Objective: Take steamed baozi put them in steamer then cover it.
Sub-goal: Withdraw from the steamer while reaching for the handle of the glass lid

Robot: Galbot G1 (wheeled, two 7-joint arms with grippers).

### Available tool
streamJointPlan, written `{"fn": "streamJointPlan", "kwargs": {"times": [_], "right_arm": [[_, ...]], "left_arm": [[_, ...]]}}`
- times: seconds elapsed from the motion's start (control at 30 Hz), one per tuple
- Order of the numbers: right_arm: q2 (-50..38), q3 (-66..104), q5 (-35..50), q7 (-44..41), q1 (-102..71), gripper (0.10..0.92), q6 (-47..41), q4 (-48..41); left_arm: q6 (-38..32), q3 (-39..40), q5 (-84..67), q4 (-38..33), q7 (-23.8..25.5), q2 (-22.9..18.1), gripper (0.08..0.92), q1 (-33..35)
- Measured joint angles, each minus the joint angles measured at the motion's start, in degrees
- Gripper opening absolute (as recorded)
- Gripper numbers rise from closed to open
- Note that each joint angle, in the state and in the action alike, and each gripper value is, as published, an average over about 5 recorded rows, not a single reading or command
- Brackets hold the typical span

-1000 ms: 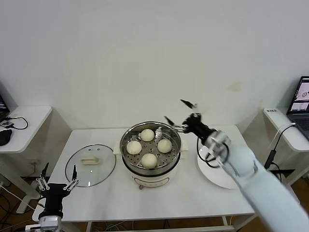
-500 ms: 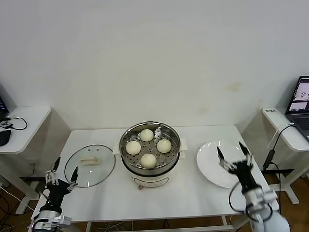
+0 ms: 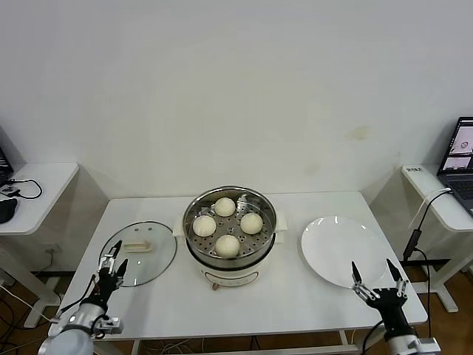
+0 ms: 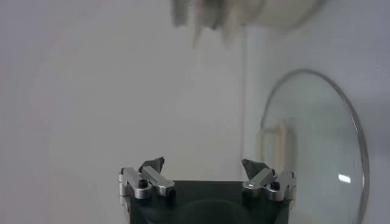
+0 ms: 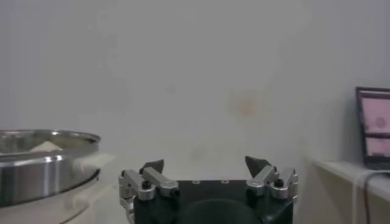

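My left gripper is to grab the glass lid by its cream handle (image 3: 140, 246) next, so that the lid can cover the steamer of baozi (image 3: 228, 245).
The steamer (image 3: 255, 259) stands uncovered at the table's middle, with several pale steamed baozi (image 3: 228, 245) on its perforated tray. The cover (image 3: 138, 253), a glass lid with a cream handle (image 3: 140, 246), lies flat on the table left of it. My left gripper (image 3: 112, 265) is open at the lid's front-left edge and holds nothing. In the left wrist view the left gripper (image 4: 203, 164) has the cover (image 4: 317, 152) just ahead and to one side. My right gripper (image 3: 372, 268) is open and empty at the table's front right. Past the right gripper (image 5: 204, 163), the right wrist view shows the steamer (image 5: 42, 164).
An empty white plate (image 3: 336, 248) lies right of the steamer, just beyond my right gripper. Side tables flank the main table. The right one carries a laptop (image 3: 460, 159), the left one cables (image 3: 18, 188). A white wall stands close behind.
My right arm has pulled back from beside the steamer's rim to the table's front right. My left gripper has moved up and right, toward the lid's front edge.
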Motion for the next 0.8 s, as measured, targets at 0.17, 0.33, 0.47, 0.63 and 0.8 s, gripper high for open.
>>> {"fn": "streamJointPlan", "kwargs": {"times": [0.17,0.33,0.47,0.63,0.8], "right_arm": [[1.22,1.38,-0.08,-0.36,-0.9,0.823,0.36,-0.44],[1.95,2.46,0.02,-0.76,-1.72,0.823,0.59,-0.8],[2.32,2.85,0.07,-1.08,-2.02,0.823,0.67,-1.08],[2.84,2.96,-0.01,-1.42,-2.31,0.823,0.96,-1.5],[3.29,3.09,-0.1,-1.72,-2.79,0.823,1.26,-1.73]], "left_arm": [[0.0,3.23,2.62,5.06,0.61,0.31,0.823,-5.36],[0.0,5.95,4.14,9.98,0.87,0.51,0.823,-10.24],[0.0,7.38,4.79,13.56,1.04,0.79,0.823,-13.57],[0.05,8.57,5.2,16.99,1.35,1.16,0.823,-16.83],[0.09,9.76,5.29,19.6,1.63,1.26,0.823,-19.5]]}}
